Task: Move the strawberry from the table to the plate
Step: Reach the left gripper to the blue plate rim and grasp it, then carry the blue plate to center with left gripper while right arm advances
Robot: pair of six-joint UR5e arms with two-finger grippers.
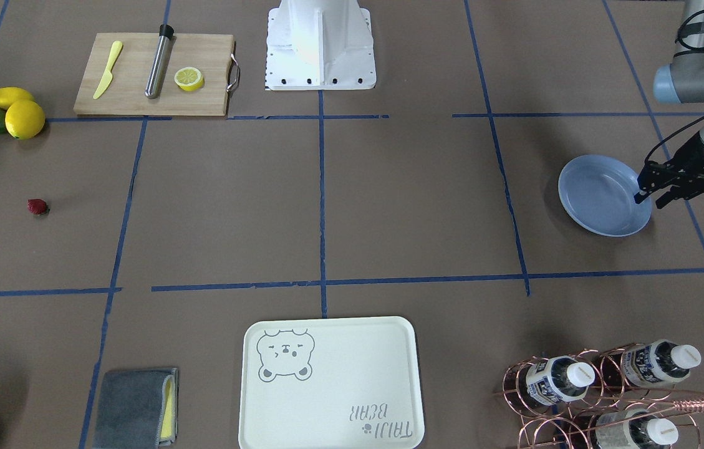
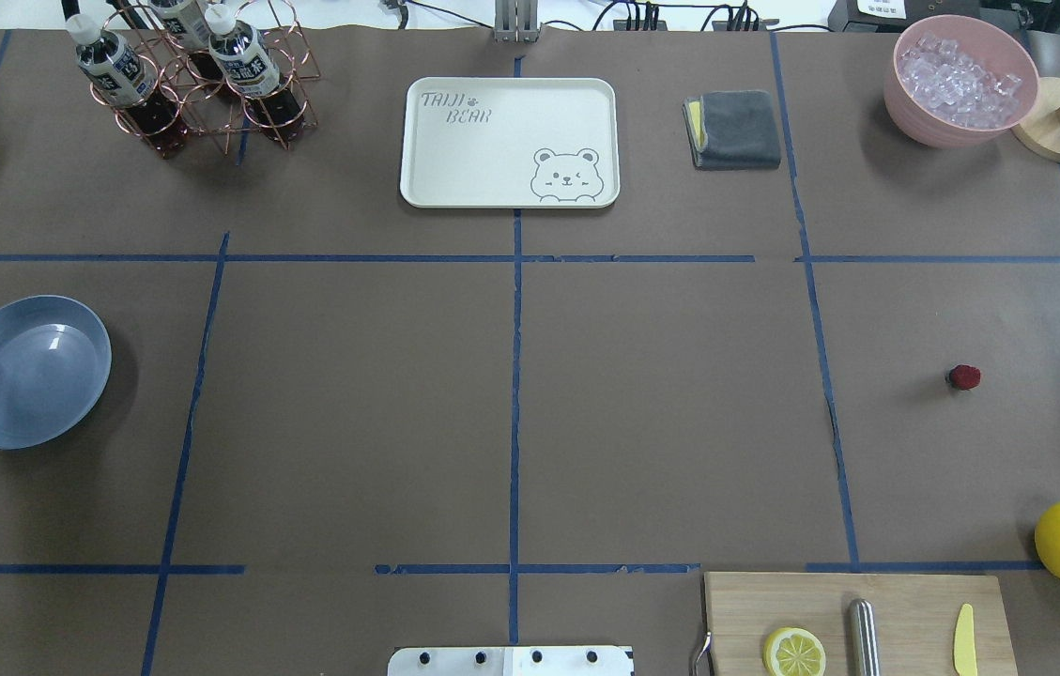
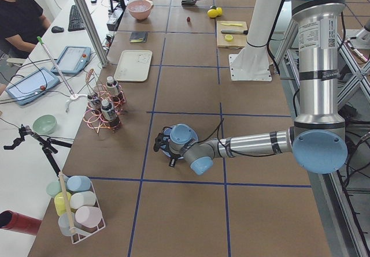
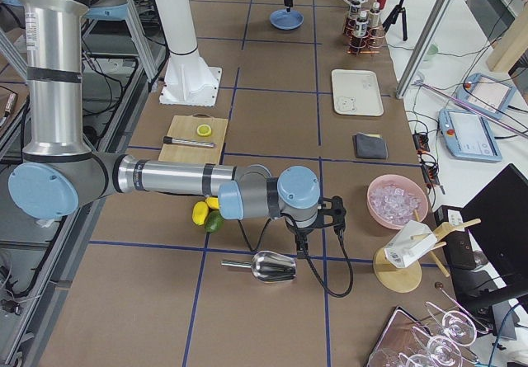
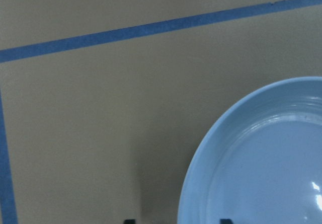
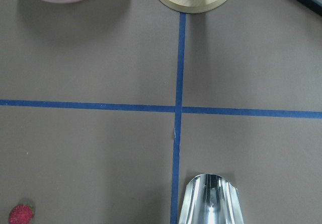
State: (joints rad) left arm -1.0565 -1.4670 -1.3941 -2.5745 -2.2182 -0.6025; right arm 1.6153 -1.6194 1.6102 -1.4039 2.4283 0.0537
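Observation:
The left gripper needs to bring the plate nearer the strawberry [image 1: 37, 206], so it should next grab the light blue plate by its rim [image 1: 648, 201].
The strawberry [image 1: 37, 206] lies alone on the brown table [image 1: 414, 199], small and dark red, far from the plate; it also shows at the lower left of the right wrist view [image 6: 21, 214]. The light blue plate [image 1: 604, 194] sits empty at the table's other end. My left gripper [image 1: 649, 201] hangs open at the plate's rim [image 5: 201, 173], one fingertip outside it and one over the dish. The right gripper [image 4: 302, 232] shows only in the exterior right view, near the metal scoop [image 6: 211, 201], and it is wide open.
A cutting board [image 1: 152, 75] with a knife, a steel tube and a lemon half lies near the lemons [image 1: 24, 118]. A bear-print tray [image 1: 330, 383], a grey cloth [image 2: 734, 129], a bottle rack [image 1: 607, 393] and a pink bowl of ice [image 2: 961, 80] line the far side.

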